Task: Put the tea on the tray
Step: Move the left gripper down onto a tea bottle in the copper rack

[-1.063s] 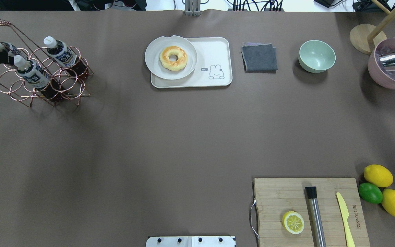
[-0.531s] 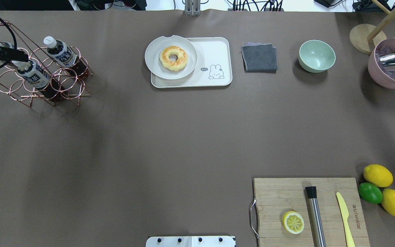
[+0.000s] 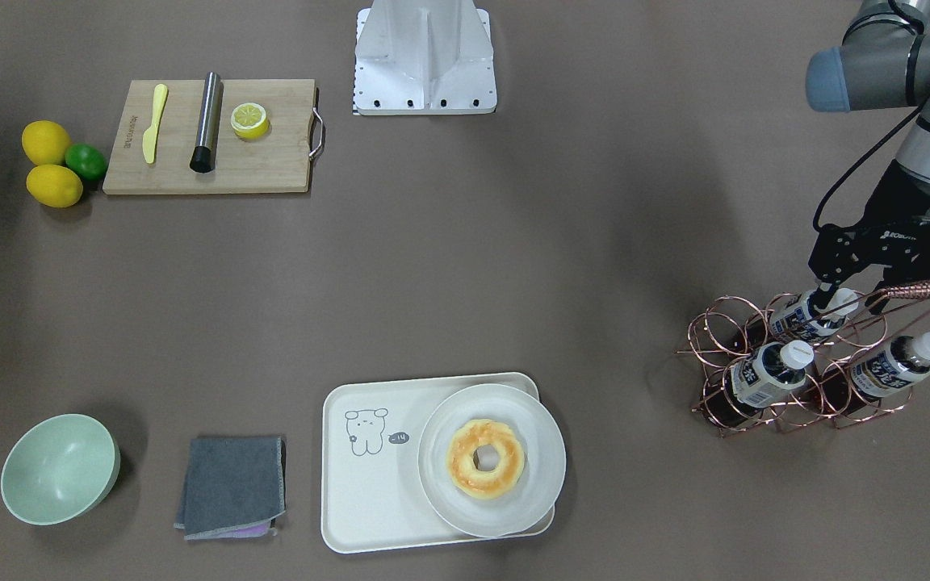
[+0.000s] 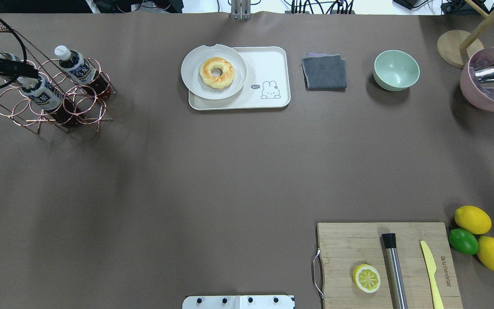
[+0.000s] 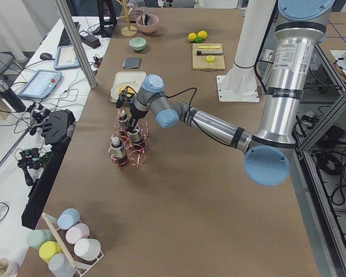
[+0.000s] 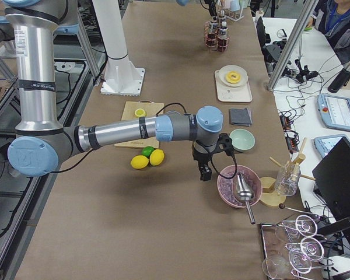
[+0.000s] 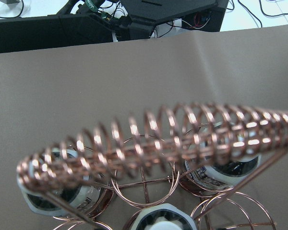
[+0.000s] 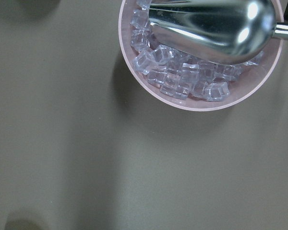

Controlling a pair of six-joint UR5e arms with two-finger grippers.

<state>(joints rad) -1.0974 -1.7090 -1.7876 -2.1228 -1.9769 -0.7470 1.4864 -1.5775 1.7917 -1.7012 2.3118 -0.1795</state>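
Note:
The copper rack's rings close around the bottle's body. My left gripper will therefore grab the bottle by its white cap (image 3: 844, 301) next, to put it on the tray.
Three tea bottles stand tilted in a copper wire rack (image 3: 788, 420) at the table's left end: one at the robot's side (image 3: 808, 315), one in the middle (image 3: 764, 373) and one beside it (image 3: 897, 365). My left gripper (image 3: 848, 294) hangs open just over the white cap of the bottle at the robot's side (image 4: 43, 95), its fingers on either side of the cap. The cream tray (image 3: 368, 492) with the drawn rabbit holds a white plate (image 3: 546, 436) with a doughnut. My right gripper (image 6: 204, 170) hovers open beside a pink bowl.
The rack's coiled handle (image 7: 144, 139) crosses the left wrist view above the caps. A grey cloth (image 4: 324, 71) and a green bowl (image 4: 396, 70) lie right of the tray. A pink ice bowl (image 4: 474, 96) holds a metal scoop. A cutting board (image 4: 358, 244), lemons and a lime sit near the robot's right.
My left gripper has moved rightwards in the overhead view, from the rack's far edge to over the cap of the bottle at the robot's side. Nothing else has moved.

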